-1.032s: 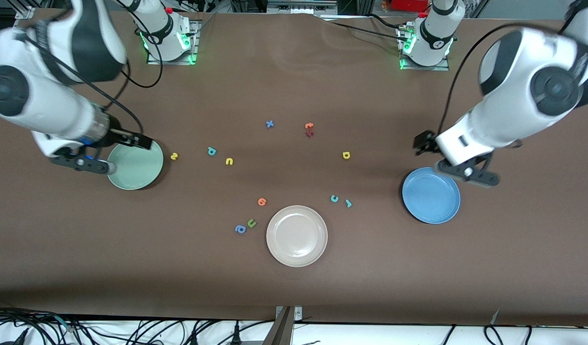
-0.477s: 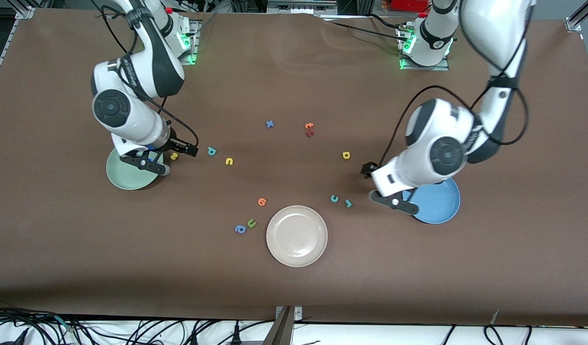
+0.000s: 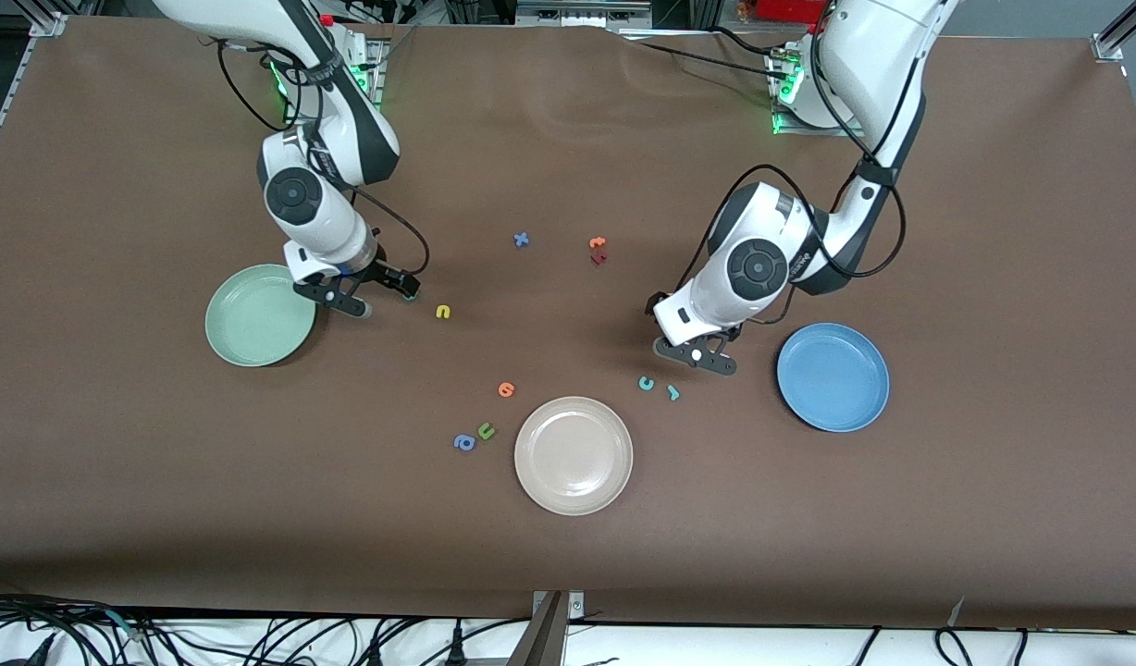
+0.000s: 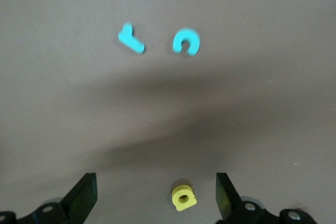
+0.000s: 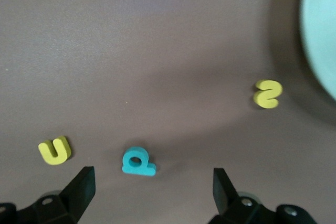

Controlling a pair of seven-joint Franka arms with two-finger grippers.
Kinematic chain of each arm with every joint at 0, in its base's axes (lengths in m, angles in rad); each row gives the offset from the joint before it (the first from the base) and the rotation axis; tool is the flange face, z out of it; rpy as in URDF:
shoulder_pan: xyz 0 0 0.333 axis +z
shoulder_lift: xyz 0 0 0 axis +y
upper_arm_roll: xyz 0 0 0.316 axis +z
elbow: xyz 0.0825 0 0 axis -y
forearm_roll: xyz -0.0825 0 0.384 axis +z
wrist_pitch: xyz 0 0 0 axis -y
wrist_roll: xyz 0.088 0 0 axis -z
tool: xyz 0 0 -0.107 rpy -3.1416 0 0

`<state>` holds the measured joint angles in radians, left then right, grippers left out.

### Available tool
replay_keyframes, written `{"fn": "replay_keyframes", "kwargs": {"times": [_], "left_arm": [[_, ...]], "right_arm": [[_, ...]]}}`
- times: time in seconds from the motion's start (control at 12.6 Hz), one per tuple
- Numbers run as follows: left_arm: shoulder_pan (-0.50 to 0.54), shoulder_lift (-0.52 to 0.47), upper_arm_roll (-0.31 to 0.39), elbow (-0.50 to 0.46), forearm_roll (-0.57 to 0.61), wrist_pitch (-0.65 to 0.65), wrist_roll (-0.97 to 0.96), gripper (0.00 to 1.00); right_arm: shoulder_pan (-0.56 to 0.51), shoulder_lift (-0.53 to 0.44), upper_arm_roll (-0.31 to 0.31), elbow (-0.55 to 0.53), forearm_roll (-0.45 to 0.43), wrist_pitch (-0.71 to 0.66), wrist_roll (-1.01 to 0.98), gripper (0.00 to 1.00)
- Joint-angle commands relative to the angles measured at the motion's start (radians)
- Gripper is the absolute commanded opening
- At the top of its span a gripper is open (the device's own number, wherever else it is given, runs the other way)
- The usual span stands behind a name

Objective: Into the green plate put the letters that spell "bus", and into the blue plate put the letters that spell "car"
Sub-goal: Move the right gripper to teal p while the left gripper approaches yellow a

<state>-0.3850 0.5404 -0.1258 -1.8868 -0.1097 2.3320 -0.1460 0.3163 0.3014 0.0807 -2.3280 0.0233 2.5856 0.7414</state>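
Observation:
The teal "b" is still below my fingers on the tabletop, so it is too early to close. My right gripper should move down about 3 cm toward the letter first.
My right gripper (image 3: pixel 341 298) hangs open beside the green plate (image 3: pixel 258 314). In the right wrist view the teal "p (image 5: pixel 138 162)" lies just ahead of my open fingers (image 5: pixel 79 187), with the yellow "u (image 5: pixel 54 150)" and yellow "s (image 5: pixel 268 93)" to either side. The plate's rim (image 5: pixel 321 40) shows past the "s". My left gripper (image 3: pixel 696 356) is open over the yellow "a" (image 4: pixel 183 197), which lies between its fingers (image 4: pixel 226 195), untouched. The teal "c" (image 3: pixel 646 383) and teal "r" (image 3: pixel 672 392) lie close by. Toward the left arm's end of the table, the blue plate (image 3: pixel 833 376) is empty.
A beige-white plate (image 3: pixel 574 455) sits nearest the front camera. Beside it lie an orange letter (image 3: pixel 505 389), a green "u" (image 3: pixel 486 430) and a blue "a" (image 3: pixel 463 442). A blue "x" (image 3: pixel 521 240) and orange and red letters (image 3: pixel 598 250) lie mid-table.
Both arms swung in toward the middle of the table. The right gripper left the green plate for the "p" and "s". The left gripper left the blue plate for the yellow "a".

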Motion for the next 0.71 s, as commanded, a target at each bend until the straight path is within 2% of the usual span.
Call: {"fn": "replay_keyframes", "kwargs": {"times": [0.0,0.16,0.4,0.56,0.64], "left_arm": [[0.008,-0.066,-0.041,-0.176,-0.027,0.134,0.000,0.98],[0.014,-0.080,-0.049,-0.222,-0.027,0.162,0.000,0.93],[0.003,-0.080,-0.051,-0.241,-0.031,0.173,-0.001,0.88],[0.001,-0.080,-0.063,-0.247,-0.031,0.173,-0.001,0.79],[0.001,-0.079,-0.063,-0.245,-0.031,0.173,-0.001,0.79]], "right_arm": [[-0.006,0.044,0.017,0.001,0.000,0.073,0.048,0.99],[-0.006,0.065,0.036,0.002,0.000,0.114,0.093,0.99],[-0.006,0.084,0.036,0.001,0.000,0.146,0.099,0.95],[-0.006,0.088,0.037,-0.001,0.000,0.145,0.101,0.83],[-0.006,0.088,0.037,-0.004,0.000,0.145,0.102,0.76]]}}
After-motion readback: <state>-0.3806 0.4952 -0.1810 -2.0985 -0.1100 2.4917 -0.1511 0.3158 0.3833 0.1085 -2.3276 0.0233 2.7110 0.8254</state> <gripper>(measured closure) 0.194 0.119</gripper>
